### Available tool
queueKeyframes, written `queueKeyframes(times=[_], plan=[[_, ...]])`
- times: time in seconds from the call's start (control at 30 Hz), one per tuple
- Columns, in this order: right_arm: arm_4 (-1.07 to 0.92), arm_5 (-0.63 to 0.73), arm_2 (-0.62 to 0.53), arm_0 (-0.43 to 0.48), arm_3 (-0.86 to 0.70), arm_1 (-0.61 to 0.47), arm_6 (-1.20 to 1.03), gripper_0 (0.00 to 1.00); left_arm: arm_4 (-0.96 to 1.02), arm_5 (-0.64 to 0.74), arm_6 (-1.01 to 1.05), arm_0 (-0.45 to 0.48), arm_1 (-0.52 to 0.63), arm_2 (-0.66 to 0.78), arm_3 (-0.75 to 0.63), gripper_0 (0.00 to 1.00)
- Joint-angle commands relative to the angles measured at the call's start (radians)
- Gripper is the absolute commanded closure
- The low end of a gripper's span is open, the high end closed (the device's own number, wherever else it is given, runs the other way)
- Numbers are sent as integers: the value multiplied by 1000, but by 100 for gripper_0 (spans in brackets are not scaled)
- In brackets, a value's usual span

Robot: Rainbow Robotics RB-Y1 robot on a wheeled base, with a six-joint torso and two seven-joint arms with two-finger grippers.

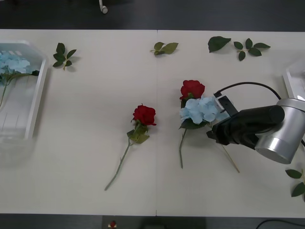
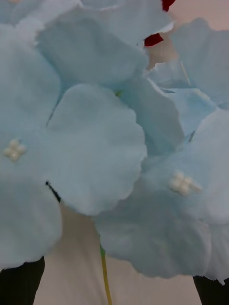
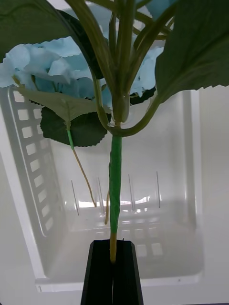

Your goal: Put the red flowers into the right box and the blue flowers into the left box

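The right gripper will next grab the blue flower by its bare stem [image 1: 230, 157], since delicate petals spread wide above the stem, beside a red bloom.
My left gripper [image 3: 113, 245] is shut on the green stem of a blue flower [image 3: 52, 66], holding it over the left box [image 3: 28, 157]. In the front view that left box [image 1: 38, 95] holds blue flowers [image 1: 12, 62] at the table's left edge. My right gripper [image 2: 114, 279] is open, its black fingers [image 2: 21, 283] on either side of a blue flower [image 2: 95, 143] lying on the table. From the front, this blue flower [image 1: 202, 109] rests against a red flower [image 1: 192, 88], with the right gripper [image 1: 213, 130] at its right side. Another red flower [image 1: 144, 114] lies mid-table. The right box [image 1: 294, 78] shows at the right edge.
Loose green leaf sprigs lie along the far side of the table [image 1: 64, 55], [image 1: 164, 47], [image 1: 219, 43], [image 1: 249, 47], and one at the near right [image 1: 298, 181]. The blue flower's stem [image 1: 228, 157] lies under the right arm.
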Motion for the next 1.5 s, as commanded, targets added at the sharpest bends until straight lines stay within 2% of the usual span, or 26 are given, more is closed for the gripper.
queueKeyframes(times=[0.03, 0.33, 0.5, 0.63, 0.73, 0.83, 1.03, 1.07, 1.1, 1.13, 1.17, 1.2, 1.23, 1.37, 1.5], plan=[[10, -23, 13, 9, 28, 34, 57, 12, -14, -84, -21, -23, 46, -66, 54, 100], [21, -43, 27, 9, 57, 54, 71, 12, -17, -261, -12, -19, -19, -198, 228, 100], [24, -63, 48, 9, 82, 61, 80, 12, -14, -380, -9, -13, -71, -219, 325, 100], [35, -78, 62, 9, 106, 65, 83, 12, -8, -431, -9, 20, -92, -219, 330, 100], [36, -89, 67, 9, 125, 74, 85, 16, 10, -482, -8, 49, -114, -221, 331, 100], [50, -89, 67, 9, 138, 88, 91, 29, 19, -514, -3, 67, -135, -219, 331, 100], [61, -89, 65, 9, 155, 100, 102, 67, 38, -524, 2, 81, -146, -219, 331, 100], [62, -89, 65, 9, 155, 100, 100, 70, 36, -523, 2, 81, -144, -219, 331, 100], [61, -89, 65, 9, 155, 100, 102, 79, 36, -524, 2, 81, -146, -219, 331, 96], [58, -89, 65, 9, 155, 100, 103, 86, 35, -524, 2, 81, -144, -219, 331, 57], [56, -89, 65, 9, 154, 100, 103, 90, 36, -523, 0, 81, -144, -219, 331, 40], [55, -89, 65, 9, 155, 99, 103, 94, 41, -523, -1, 81, -143, -219, 331, 17], [55, -89, 65, 7, 155, 99, 103, 99, 52, -520, -5, 81, -138, -219, 331, 1], [41, -103, 64, -5, 155, 87, 103, 100, 102, -489, -17, 81, -117, -213, 322, 0], [-88, -133, 16, -14, 146, 42, 112, 100, 108, -414, -29, 81, -80, -181, 270, 0]])
